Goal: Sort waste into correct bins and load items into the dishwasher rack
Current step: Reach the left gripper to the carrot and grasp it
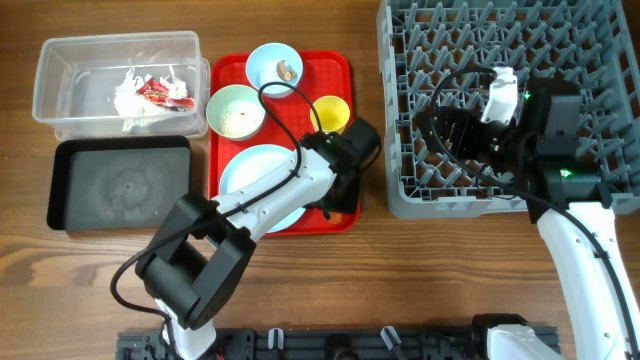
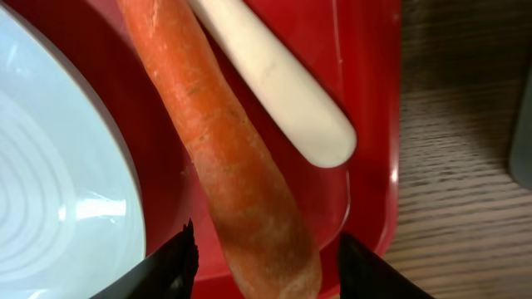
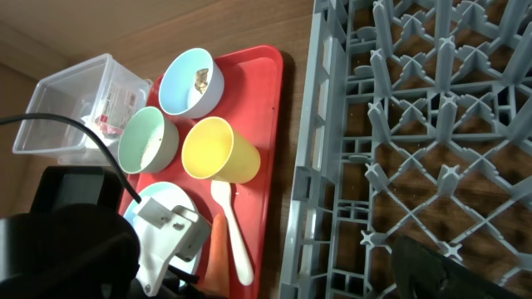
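Observation:
The orange carrot would stay on the red tray [image 2: 370,124] if I lifted my left gripper now, because my open fingers have a gap on each side of the carrot.
An orange carrot [image 2: 233,158] lies on the red tray [image 2: 370,124] between the light blue plate [image 2: 58,191] and the white spoon [image 2: 283,83]. My left gripper [image 2: 262,270] is open, its fingers astride the carrot's near end with a gap on each side. In the overhead view the left gripper [image 1: 340,195] hides all but the near end of the carrot. My right gripper [image 1: 455,130] hangs open over the grey dishwasher rack [image 1: 600,40] and holds nothing. Both of its fingers [image 3: 449,270] show in its wrist view. The clear tub [image 1: 60,70] holds a red wrapper [image 1: 160,93] and white tissue [image 1: 130,95].
On the red tray stand a blue bowl [image 1: 272,65] with brown scraps, a pale green bowl [image 1: 235,110] with white grains and a yellow cup [image 1: 331,112]. A black tray [image 1: 120,185] sits in front of the clear tub. The rack's wall rises right of the red tray.

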Motion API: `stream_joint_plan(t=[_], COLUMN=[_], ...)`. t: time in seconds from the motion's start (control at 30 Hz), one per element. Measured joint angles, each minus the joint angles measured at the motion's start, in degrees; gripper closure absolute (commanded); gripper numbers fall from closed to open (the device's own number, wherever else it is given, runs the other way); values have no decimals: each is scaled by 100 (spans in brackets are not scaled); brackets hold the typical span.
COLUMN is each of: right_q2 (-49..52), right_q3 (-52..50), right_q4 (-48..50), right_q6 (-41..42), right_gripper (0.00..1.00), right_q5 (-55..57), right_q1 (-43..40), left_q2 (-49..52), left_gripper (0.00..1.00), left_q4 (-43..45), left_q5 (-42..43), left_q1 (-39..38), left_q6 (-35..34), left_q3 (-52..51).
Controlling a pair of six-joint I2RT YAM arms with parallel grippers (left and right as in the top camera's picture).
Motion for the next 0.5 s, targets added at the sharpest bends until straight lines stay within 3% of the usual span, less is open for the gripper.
stream_joint_plan(t=[0.07,0.13,0.23,0.33,0.5], right_q2=[0,0,0,0,0], right_q3=[0,0,0,0,0], right_q4=[0,-2,0,55,66], right_q6=[0,0,24,66,127], right_gripper=[0,0,0,0,0], right_q5=[0,0,0,2,0], right_q1=[0,0,0,0,0], left_q2=[-4,-4,-4,-4,-2], left_gripper=[47,57,62,75,75], left_q4=[173,190,267,387,426], left_q5=[-2,0,-7,-4,0], left_q1=[0,0,0,0,0], left_q6=[0,2,39,232,415], left_q3=[-127,-210,-245,-278,-280])
